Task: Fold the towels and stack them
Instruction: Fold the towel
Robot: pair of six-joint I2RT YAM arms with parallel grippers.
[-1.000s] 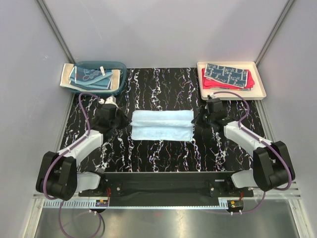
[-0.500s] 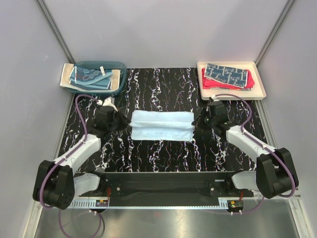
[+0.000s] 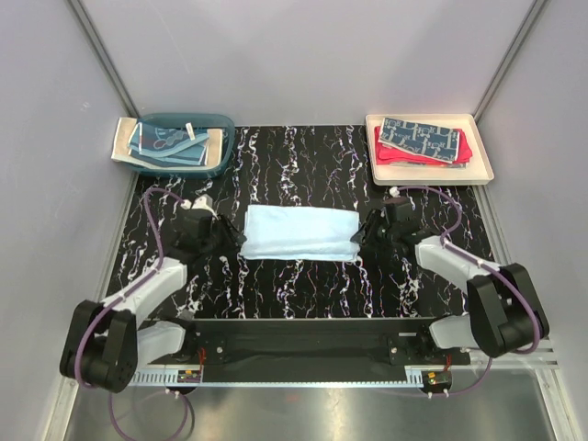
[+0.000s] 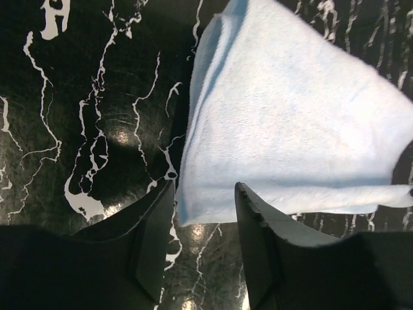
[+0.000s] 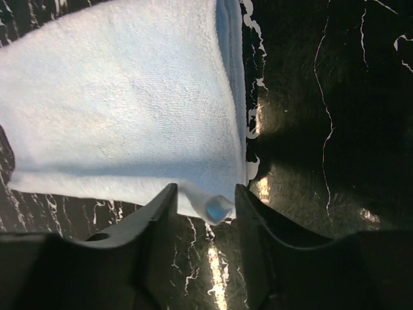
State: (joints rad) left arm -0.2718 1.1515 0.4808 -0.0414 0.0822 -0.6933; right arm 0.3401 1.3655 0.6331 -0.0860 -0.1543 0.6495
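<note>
The robot's right gripper next needs to grab the light blue towel [image 3: 300, 232] by its right side [image 3: 356, 240], so that the rest stays free to spread onto the stack.
A light blue towel [image 3: 300, 232] lies folded into a wide strip in the middle of the black marbled table. My left gripper [image 3: 225, 235] sits low at its left end and my right gripper [image 3: 366, 234] at its right end. In the left wrist view the towel [image 4: 284, 129] has one corner lying between the spread jaws of the left gripper [image 4: 205, 194], touching neither finger. In the right wrist view the towel [image 5: 129, 110] has its rolled corner lying loose between the parted jaws of the right gripper [image 5: 205, 197]. A patterned towel [image 3: 420, 138] lies on a red towel [image 3: 404, 158].
The cream tray [image 3: 482, 152] holding the two stacked towels stands at the back right. At the back left a teal basket [image 3: 220, 158] holds more patterned cloths [image 3: 165, 142] and a cream cloth that hangs over its rim [image 3: 122, 142]. Grey walls close in both sides.
Both grippers have gone from shut to open and let go of the blue towel's ends. The towel now lies flatter, and both arms have shifted slightly.
</note>
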